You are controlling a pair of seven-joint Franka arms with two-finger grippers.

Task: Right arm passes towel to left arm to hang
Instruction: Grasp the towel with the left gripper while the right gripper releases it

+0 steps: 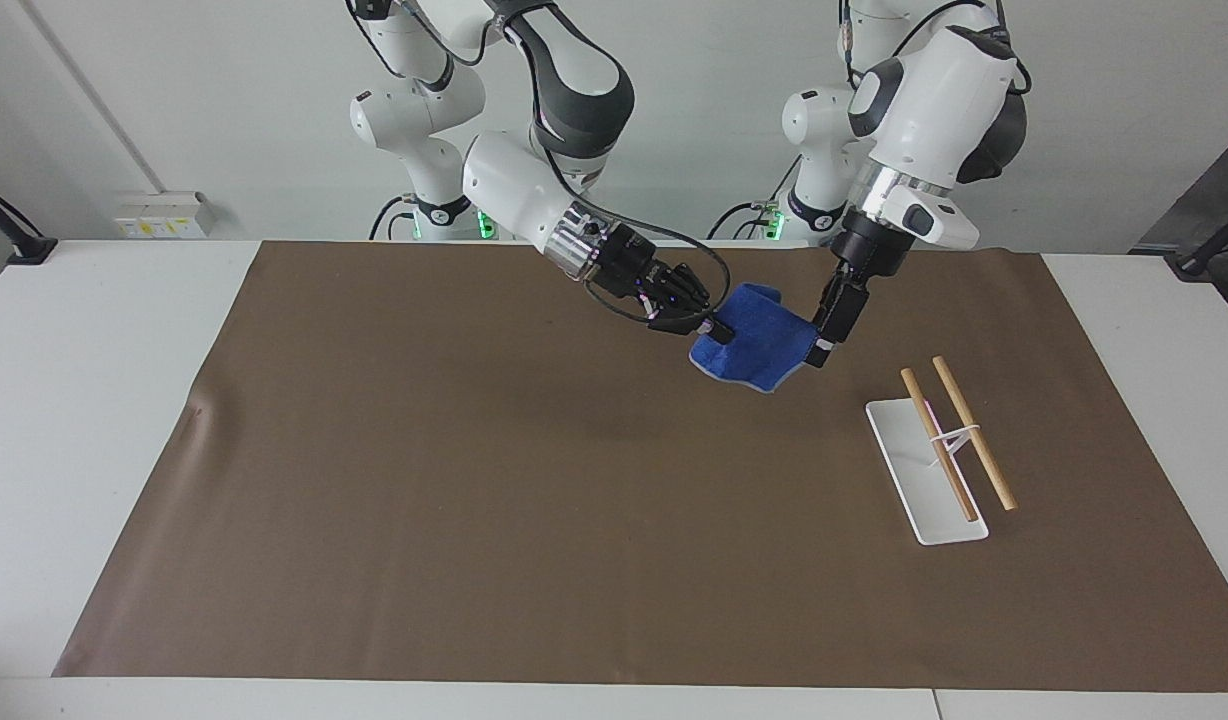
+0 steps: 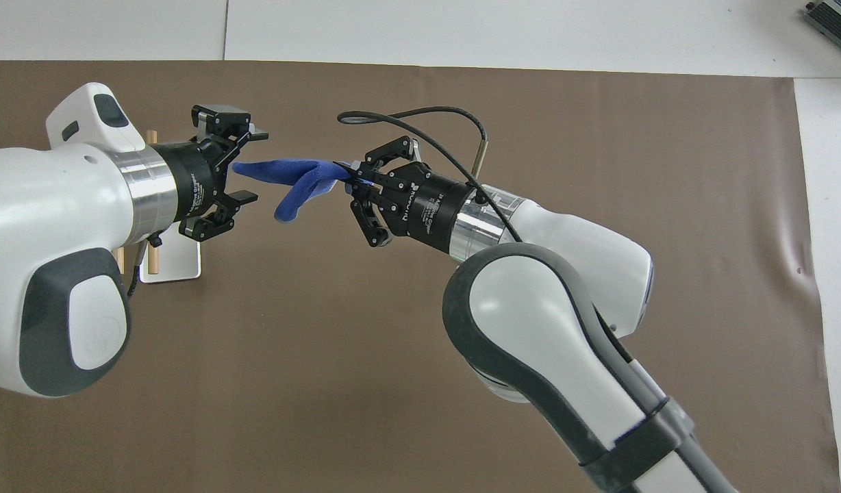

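Note:
My left gripper is to take hold of the towel by its free outstretched tip (image 2: 240, 168) next, to hang the blue towel (image 2: 290, 174) over the wooden rods.
The blue towel (image 1: 759, 340) hangs in the air over the brown mat, stretched between the two grippers. My right gripper (image 1: 712, 328) is shut on one end of the towel (image 2: 290, 174), pinching it at its fingertips (image 2: 355, 181). My left gripper (image 1: 822, 348) is at the towel's other corner, toward the left arm's end of the table. In the overhead view the left gripper (image 2: 250, 166) is open, its two fingers apart with the towel's tip between them. A loose flap of the towel droops below the stretched edge.
A white base (image 1: 909, 460) with two wooden rods (image 1: 974, 435) stands on the brown mat (image 1: 474, 480) toward the left arm's end of the table. In the overhead view the left arm partly covers this rack (image 2: 181, 263). White tabletop surrounds the mat.

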